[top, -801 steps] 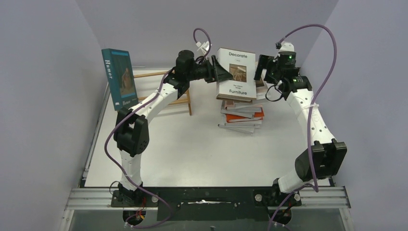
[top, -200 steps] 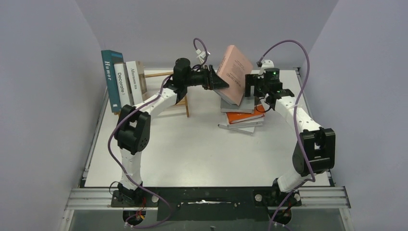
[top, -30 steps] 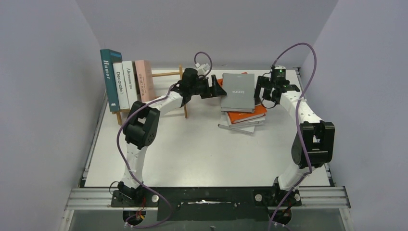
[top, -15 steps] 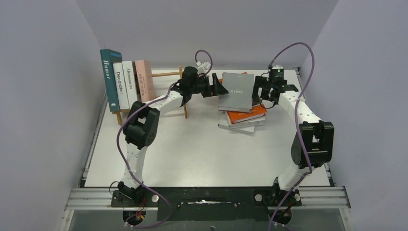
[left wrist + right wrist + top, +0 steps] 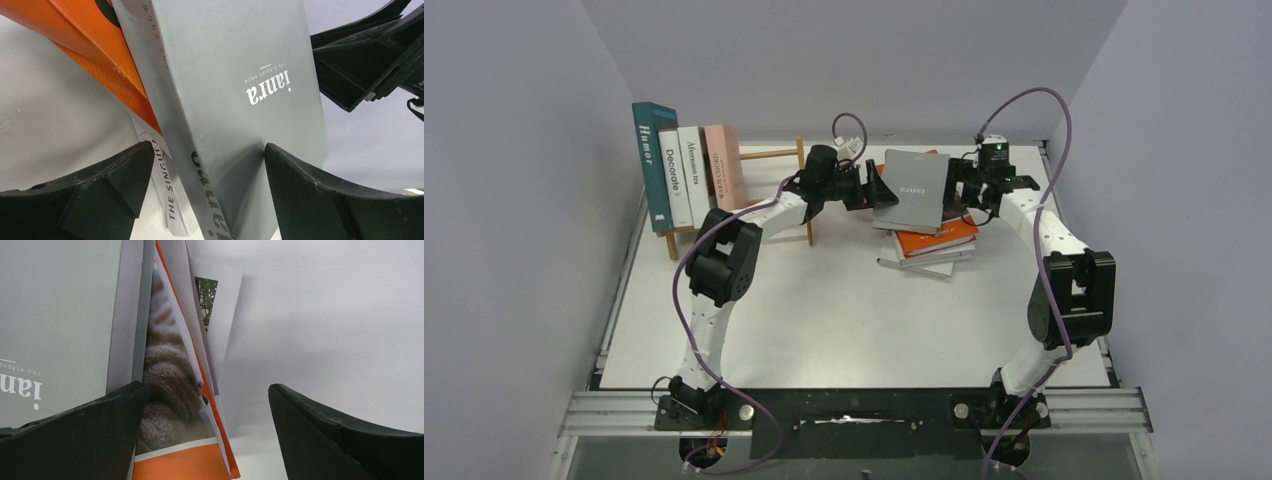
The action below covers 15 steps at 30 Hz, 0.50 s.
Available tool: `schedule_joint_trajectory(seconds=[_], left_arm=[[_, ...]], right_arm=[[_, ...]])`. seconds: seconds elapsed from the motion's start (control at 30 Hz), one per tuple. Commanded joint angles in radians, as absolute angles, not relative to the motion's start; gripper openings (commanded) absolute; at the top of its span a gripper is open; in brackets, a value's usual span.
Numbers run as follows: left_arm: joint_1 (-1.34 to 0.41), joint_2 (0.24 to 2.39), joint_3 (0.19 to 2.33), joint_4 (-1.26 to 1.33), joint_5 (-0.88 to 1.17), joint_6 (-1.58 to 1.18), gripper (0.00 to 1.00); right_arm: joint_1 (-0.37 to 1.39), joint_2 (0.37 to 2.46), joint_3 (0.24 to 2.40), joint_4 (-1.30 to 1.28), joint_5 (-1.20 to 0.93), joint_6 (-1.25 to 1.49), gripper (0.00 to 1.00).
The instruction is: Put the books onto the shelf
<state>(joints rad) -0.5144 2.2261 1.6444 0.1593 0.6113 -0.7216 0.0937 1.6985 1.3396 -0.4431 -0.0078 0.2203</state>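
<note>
The grey book should next go upright onto the shelf (image 5: 769, 153), spine outward, so my left gripper should grab it by its spine, with my fingers across both covers.
A grey book (image 5: 912, 190) lies tilted on top of a stack, over an orange book (image 5: 939, 240) and a white one (image 5: 914, 265). My left gripper (image 5: 879, 190) is open, straddling the grey book's (image 5: 240, 65) spine corner. Its right finger (image 5: 320, 200) touches the cover, while a gap shows at the other finger. My right gripper (image 5: 952, 195) is open at the book's opposite edge, with one finger (image 5: 65, 440) against the grey book (image 5: 55, 315). The shelf (image 5: 769, 153) holds the teal Humor (image 5: 652, 165), Decorate (image 5: 674, 175), another white book (image 5: 694, 165) and a pink one (image 5: 724, 165).
The shelf's right half has only bare slats and an end post (image 5: 807, 215). A white book with a leaf picture (image 5: 207, 295) sits low in the stack. Walls close in the table (image 5: 824, 300) on three sides.
The grey book has turned slightly clockwise and slid left between my left fingers. Both grippers have closed in on it slightly, with their jaws no wider or narrower.
</note>
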Motion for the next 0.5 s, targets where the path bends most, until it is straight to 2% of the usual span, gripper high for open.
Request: schedule_joint_trajectory(seconds=[0.0,0.47], left_arm=[[-0.514,2.238,1.694,0.209,0.661,-0.732,0.82],[-0.517,2.234,1.659,0.342,0.781,-0.805,0.82]], right_arm=[[0.105,1.699,1.388,-0.399,-0.014,0.2,0.98],[0.148,1.716,1.396,-0.362,-0.053,0.161,0.98]])
